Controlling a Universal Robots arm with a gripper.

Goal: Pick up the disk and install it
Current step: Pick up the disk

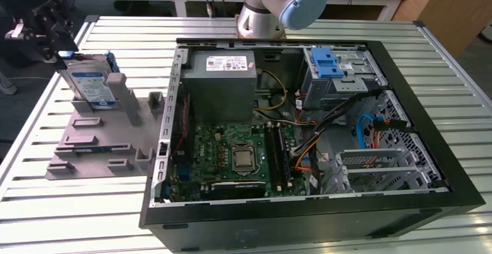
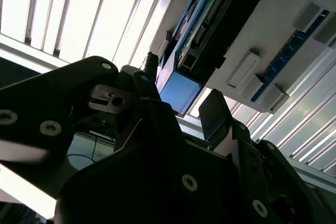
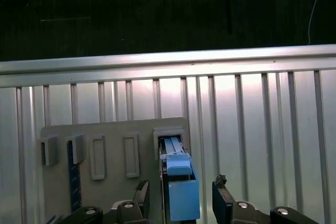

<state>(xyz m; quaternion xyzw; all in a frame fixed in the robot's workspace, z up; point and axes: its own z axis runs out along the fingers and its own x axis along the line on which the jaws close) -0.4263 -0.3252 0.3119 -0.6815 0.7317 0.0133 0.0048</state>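
Observation:
Next, my gripper grabs the disk by the exposed end of its blue frame (image 1: 68,54) to install the disk in the open computer case.
The disk (image 1: 90,85), silver with a blue-and-white label and a blue frame, stands on edge in a slot of the grey holder plate (image 1: 92,144) at the exterior view's left. My gripper (image 1: 60,48) hangs just above the disk's top end. In the first wrist view the gripper (image 3: 181,191) is open, one dark fingertip (image 3: 143,195) on each side of the disk's blue end (image 3: 182,198), with a gap on both sides. The second wrist view shows the same straddle: gripper (image 2: 181,85) around the blue end (image 2: 178,92).
An open computer case (image 1: 430,150) lies at the exterior view's middle and right, with a motherboard (image 1: 234,156), a grey power supply box (image 1: 223,72) and a drive cage with a blue latch (image 1: 326,64). The arm's base (image 1: 265,12) stands behind the case. The slatted table (image 1: 77,208) ends close beside the holder.

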